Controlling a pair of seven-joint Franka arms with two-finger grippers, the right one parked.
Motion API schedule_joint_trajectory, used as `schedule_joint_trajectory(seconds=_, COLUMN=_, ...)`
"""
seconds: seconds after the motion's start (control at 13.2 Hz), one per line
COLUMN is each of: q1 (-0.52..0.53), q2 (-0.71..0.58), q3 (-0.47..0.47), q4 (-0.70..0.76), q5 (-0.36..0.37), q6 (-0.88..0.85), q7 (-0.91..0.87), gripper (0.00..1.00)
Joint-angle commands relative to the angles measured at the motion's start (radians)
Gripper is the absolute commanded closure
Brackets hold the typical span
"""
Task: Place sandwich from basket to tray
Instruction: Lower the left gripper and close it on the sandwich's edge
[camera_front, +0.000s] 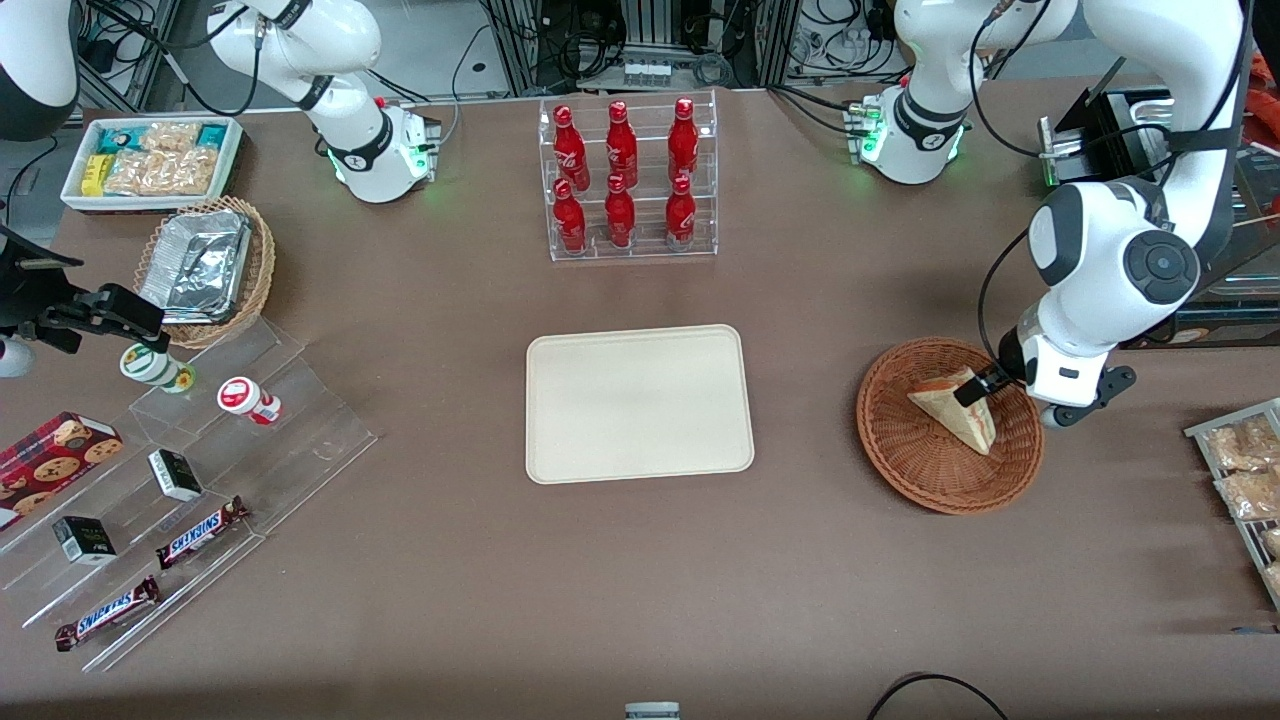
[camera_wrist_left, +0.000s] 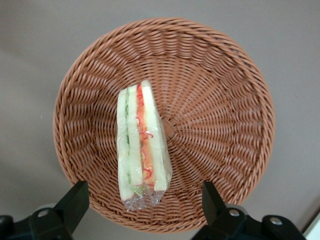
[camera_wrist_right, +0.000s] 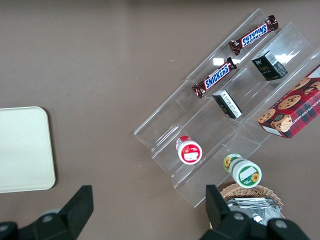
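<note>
The sandwich is long and wedge-shaped along its cut edge (camera_wrist_left: 142, 127), so the left gripper should grab it across its two flat bread sides next.
The sandwich (camera_front: 957, 407), a wrapped wedge of pale bread with red and green filling along its cut edge (camera_wrist_left: 141, 144), lies in the round reddish-brown wicker basket (camera_front: 905, 450) toward the working arm's end of the table. My left gripper (camera_front: 985, 388) hangs above the basket, over the sandwich's end. In the left wrist view its fingers (camera_wrist_left: 74, 201) stand wide open, one on each side of the sandwich's wrapped tip, above the basket's rim (camera_wrist_left: 165, 222) and not touching it. The cream-beige tray (camera_front: 638, 403) lies bare at the table's middle.
A clear rack of red bottles (camera_front: 627, 178) stands farther from the front camera than the tray. A wire rack of snack bags (camera_front: 1243, 475) sits at the table edge beside the basket. Toward the parked arm's end are clear steps with snacks (camera_front: 190, 480) and a tan basket with foil containers (camera_front: 205, 268).
</note>
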Motion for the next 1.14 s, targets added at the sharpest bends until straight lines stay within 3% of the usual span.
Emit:
schedule_joint_trajectory(seconds=0.0, q1=-0.001, q2=0.014, q3=-0.002, q4=-0.017, q5=-0.013, q6=0.069, q7=-0.167, gripper=0.0)
schedule_joint_trajectory(seconds=0.83, q1=-0.004, q2=0.135, q3=-0.004, q4=-0.019, q5=-0.015, q6=0.092, q7=-0.214, gripper=0.0)
schedule_joint_trajectory(seconds=0.91, q1=-0.004, q2=0.137, q3=-0.004, q4=-0.019, q5=-0.015, q6=0.09, q7=-0.214, gripper=0.13)
schedule_joint_trajectory(seconds=1.06, q1=-0.004, q2=0.141, q3=-0.004, q4=-0.021, q5=-0.015, q6=0.09, q7=-0.214, gripper=0.59)
